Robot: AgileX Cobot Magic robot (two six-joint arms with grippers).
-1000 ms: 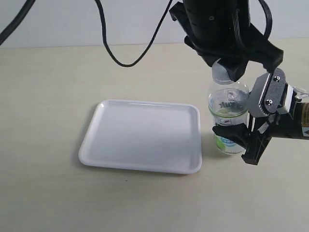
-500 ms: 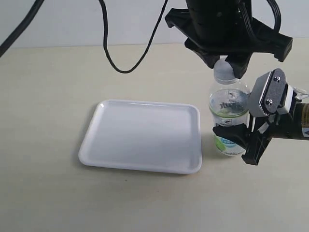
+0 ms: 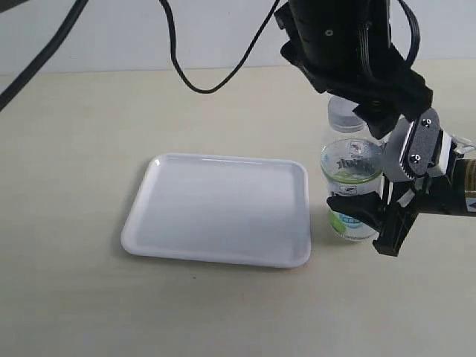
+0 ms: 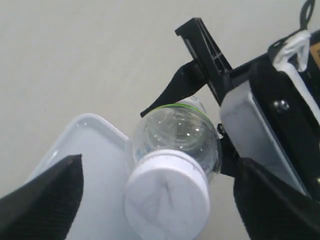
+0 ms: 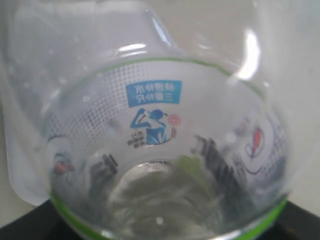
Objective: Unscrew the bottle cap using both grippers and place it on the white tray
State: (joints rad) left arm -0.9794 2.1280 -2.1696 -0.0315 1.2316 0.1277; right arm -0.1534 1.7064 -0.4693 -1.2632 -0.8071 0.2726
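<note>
My left gripper is to grip the bottle's cap by its round side next, so that it can unscrew the cap for the white tray.
The clear bottle with the lime label stands upright just right of the white tray. Its white cap sits on the neck. My right gripper, the one with the silver plate, is shut on the bottle's lower body. The bulky black left gripper hangs over the cap. In the left wrist view the cap lies between two wide-spread fingers that do not touch it, so this gripper is open. The bottle fills the right wrist view and the jaws show at both lower corners.
A black cable loops down from the left arm over the far side of the beige table. The tray's corner shows beside the bottle in the left wrist view. Nothing lies on the tray.
The left gripper has let go of the cap, spread its fingers and turned above it. Bottle, cap, tray and right gripper have stayed in place.
</note>
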